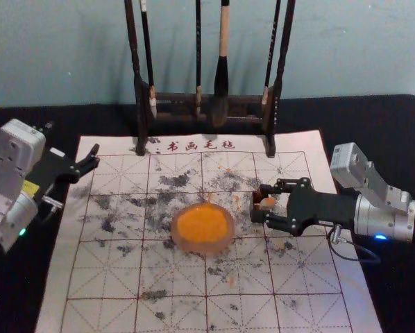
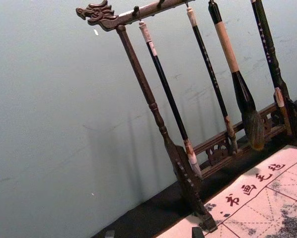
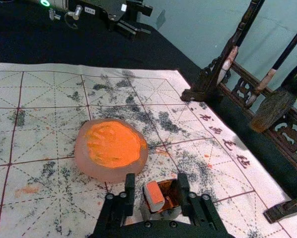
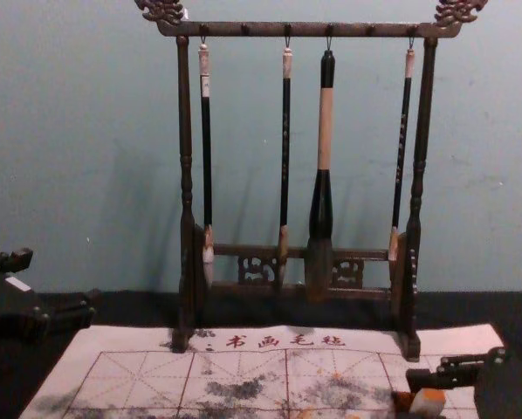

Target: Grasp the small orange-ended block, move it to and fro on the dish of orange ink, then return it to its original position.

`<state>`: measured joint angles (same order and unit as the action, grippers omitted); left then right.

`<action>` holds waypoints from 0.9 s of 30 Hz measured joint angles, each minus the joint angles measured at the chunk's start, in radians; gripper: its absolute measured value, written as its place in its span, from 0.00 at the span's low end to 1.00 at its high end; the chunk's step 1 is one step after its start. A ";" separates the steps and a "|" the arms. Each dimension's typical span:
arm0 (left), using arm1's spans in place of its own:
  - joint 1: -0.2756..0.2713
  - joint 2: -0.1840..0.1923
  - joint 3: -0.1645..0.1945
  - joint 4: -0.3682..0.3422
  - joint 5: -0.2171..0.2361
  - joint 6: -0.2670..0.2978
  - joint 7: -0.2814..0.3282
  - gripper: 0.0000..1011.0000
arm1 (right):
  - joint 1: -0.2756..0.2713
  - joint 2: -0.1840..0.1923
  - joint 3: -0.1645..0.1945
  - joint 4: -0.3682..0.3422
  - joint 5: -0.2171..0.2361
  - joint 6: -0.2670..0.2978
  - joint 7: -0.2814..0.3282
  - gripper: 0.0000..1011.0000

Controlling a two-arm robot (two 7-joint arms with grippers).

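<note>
The small dark box (image 4: 403, 402) surrounds the lower part of the block, so the robot's right gripper will next grab the block by its upper end (image 4: 429, 401) above the sides of the box.
In the head view, my right gripper (image 1: 266, 205) is open, its two fingers either side of the orange-ended block (image 1: 268, 202) and a small dark box (image 1: 256, 212). The right wrist view shows the block (image 3: 154, 193) tilted in the box (image 3: 171, 191), between the open fingers of my right gripper (image 3: 157, 184) and closer to one of them. The orange ink dish (image 1: 202, 227) lies on the mat, apart from the gripper. My left gripper (image 1: 93, 158) is idle and open over the mat's left edge; its tips show in the left wrist view (image 2: 153, 233).
A dark wooden rack (image 4: 422, 157) with several hanging brushes stands at the mat's far edge, near the wall. The gridded mat (image 1: 173, 312) has black and orange stains and lies on a black cloth (image 1: 395, 139).
</note>
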<state>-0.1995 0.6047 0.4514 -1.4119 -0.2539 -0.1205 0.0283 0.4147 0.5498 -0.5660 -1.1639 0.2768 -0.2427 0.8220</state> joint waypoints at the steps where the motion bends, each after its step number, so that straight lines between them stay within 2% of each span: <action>1: 0.000 0.000 0.000 0.000 0.000 0.000 0.000 0.99 | 0.000 0.000 0.000 0.000 0.000 0.000 0.000 0.49; 2: 0.000 0.000 0.000 0.000 0.000 0.000 0.000 0.99 | 0.000 0.000 0.000 0.000 0.000 0.000 0.000 0.45; 4: 0.000 0.000 0.000 0.000 0.000 0.000 0.000 0.99 | 0.000 0.000 0.000 0.000 0.000 -0.001 0.000 0.43; 6: 0.000 0.000 0.000 0.000 0.000 0.000 0.000 0.99 | 0.000 0.000 0.000 0.000 0.000 -0.001 0.000 0.31; 13: 0.000 0.000 0.000 0.000 0.000 0.000 0.000 0.99 | 0.000 0.000 0.000 0.000 0.000 -0.001 0.000 0.13; 23: 0.000 0.000 0.000 0.000 0.000 0.000 0.000 0.99 | 0.000 0.000 0.000 0.000 0.000 -0.001 -0.001 0.11; 27: 0.000 0.000 0.000 0.000 0.000 0.000 0.000 0.99 | -0.010 0.001 0.009 -0.031 0.011 0.030 -0.028 0.11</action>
<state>-0.1995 0.6047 0.4513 -1.4120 -0.2539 -0.1205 0.0282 0.4051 0.5506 -0.5572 -1.1946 0.2876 -0.2126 0.7945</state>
